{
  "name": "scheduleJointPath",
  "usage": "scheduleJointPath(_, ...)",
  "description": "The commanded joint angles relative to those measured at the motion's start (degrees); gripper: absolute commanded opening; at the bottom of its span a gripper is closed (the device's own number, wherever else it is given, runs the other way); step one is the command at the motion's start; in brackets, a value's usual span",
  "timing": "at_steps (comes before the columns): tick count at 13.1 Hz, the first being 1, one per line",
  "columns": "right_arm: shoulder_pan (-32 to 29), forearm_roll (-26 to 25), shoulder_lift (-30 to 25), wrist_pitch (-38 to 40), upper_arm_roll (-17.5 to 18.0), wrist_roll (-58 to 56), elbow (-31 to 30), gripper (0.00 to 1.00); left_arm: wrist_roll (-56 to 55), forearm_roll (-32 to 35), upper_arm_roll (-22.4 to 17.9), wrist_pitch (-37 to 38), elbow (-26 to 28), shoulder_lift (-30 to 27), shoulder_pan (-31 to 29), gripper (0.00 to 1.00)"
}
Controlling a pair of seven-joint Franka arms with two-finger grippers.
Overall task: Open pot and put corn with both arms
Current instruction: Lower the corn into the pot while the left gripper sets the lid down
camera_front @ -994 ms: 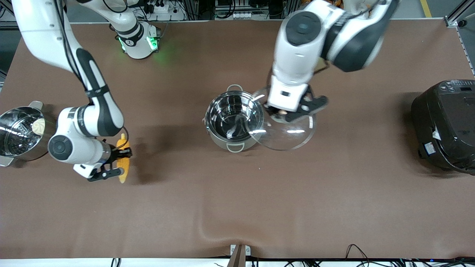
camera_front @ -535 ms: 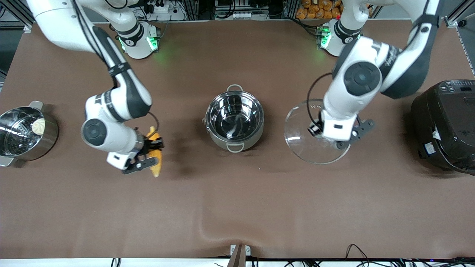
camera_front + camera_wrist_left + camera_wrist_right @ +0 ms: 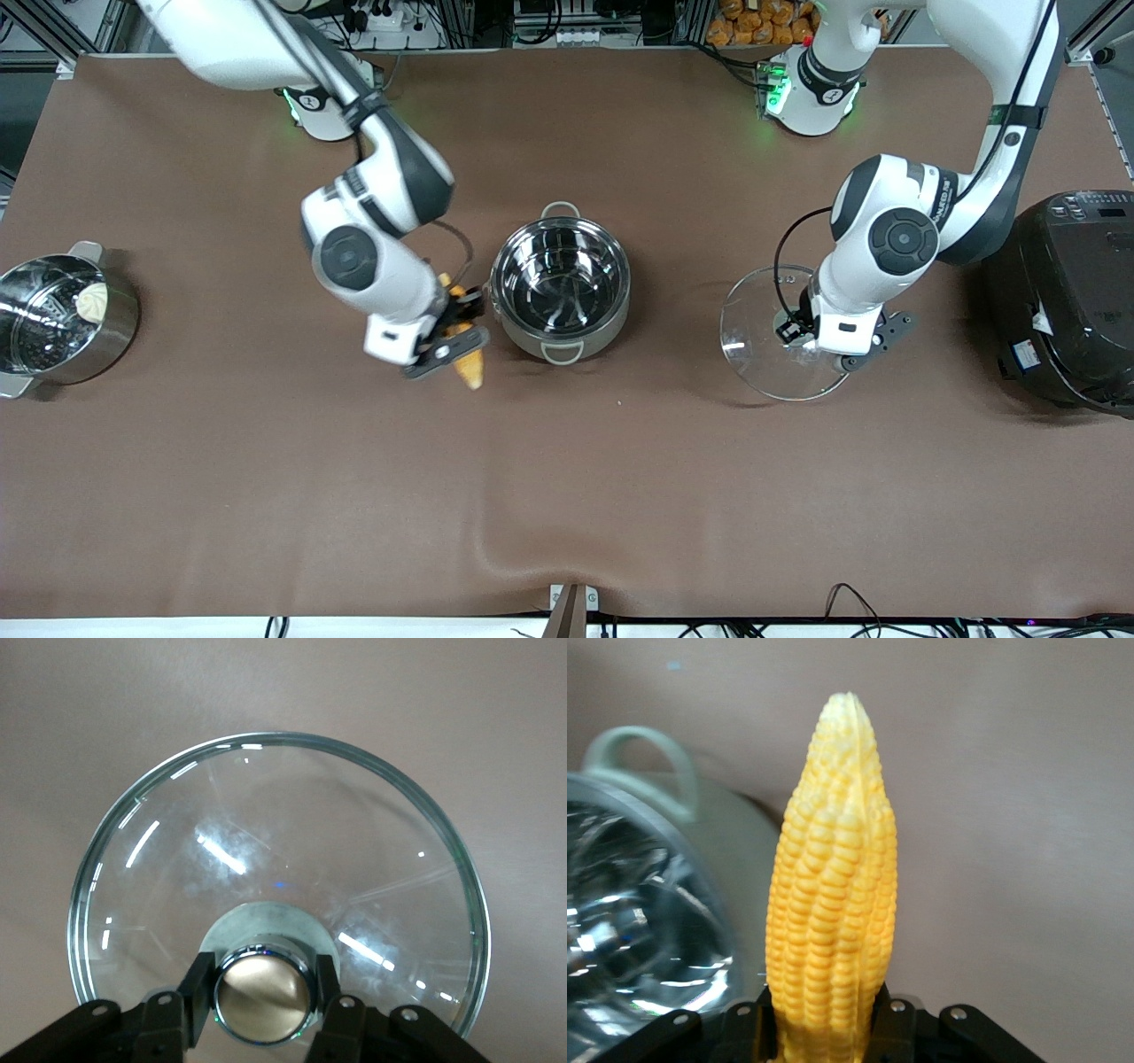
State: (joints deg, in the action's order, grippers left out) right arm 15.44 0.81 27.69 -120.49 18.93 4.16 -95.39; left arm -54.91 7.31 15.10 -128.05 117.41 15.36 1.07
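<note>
The glass lid's lower edge still hangs tilted above the brown cloth, so it is too early to open. My left gripper brings the glass lid down first.
The steel pot stands open in the middle of the table; it also shows in the right wrist view. My right gripper is shut on the yellow corn, held in the air just beside the pot on the right arm's side. The corn fills the right wrist view between the jaws of the right gripper. My left gripper is shut on the brass knob of the glass lid, which is low over the table toward the left arm's end. In the left wrist view the left gripper clamps the knob over the lid.
A steel steamer pot with a white bun stands at the right arm's end. A big black rice cooker stands at the left arm's end, close to the lid. A ridge in the brown cloth lies near the front edge.
My right gripper has carried the corn from near the steamer pot up beside the open pot. My left gripper has carried the lid away from the pot toward the rice cooker and lower.
</note>
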Motion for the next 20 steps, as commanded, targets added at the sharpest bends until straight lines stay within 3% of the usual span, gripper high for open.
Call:
scheduleJointPath(1, 4.40, -3.08, 0.17, 3.84, -0.65, 1.81, 3.10, 0.00, 1.73, 0.60, 0.81, -5.61, 6.67, -3.76, -2.65, 0.00)
scheduleJointPath(7, 13.02, -12.12, 3.67, 5.00, -0.65, 8.21, 5.82, 0.00, 2.26, 2.00, 0.64, -18.79, 16.78, -4.37, -3.80, 0.00)
scheduleJointPath(11, 17.24, -15.92, 8.25, 5.35, -0.91, 11.56, 10.66, 0.00, 2.26, 3.58, 0.63, -19.52, 18.03, -4.64, -4.33, 0.00)
scheduleJointPath(15, 18.22, -18.30, 8.87, 5.44, -1.00, 11.92, 10.58, 0.00, 2.00, 5.34, 0.72, -19.60, 18.73, -4.38, -4.33, 0.00)
scheduleJointPath(16, 18.22, -18.39, 8.87, 5.79, -1.00, 12.01, 10.58, 0.12, 2.00, 5.34, 0.72, -20.04, 18.82, -4.29, -4.41, 0.00)
scheduleJointPath(17, 18.22, -18.48, 8.87, 6.40, -1.00, 12.53, 10.58, 0.87, 1.91, 5.34, 0.72, -20.48, 18.91, -4.20, -4.59, 0.00)
scheduleJointPath(18, 18.22, -18.65, 8.87, 6.58, -1.00, 13.23, 10.58, 1.00, 1.91, 5.34, 0.72, -21.53, 19.25, -3.85, -4.76, 0.00)
scheduleJointPath(20, 18.22, -18.65, 8.78, 6.67, -1.00, 13.41, 10.58, 1.00, 1.74, 5.34, 0.72, -23.55, 19.96, -3.41, -5.11, 0.00)
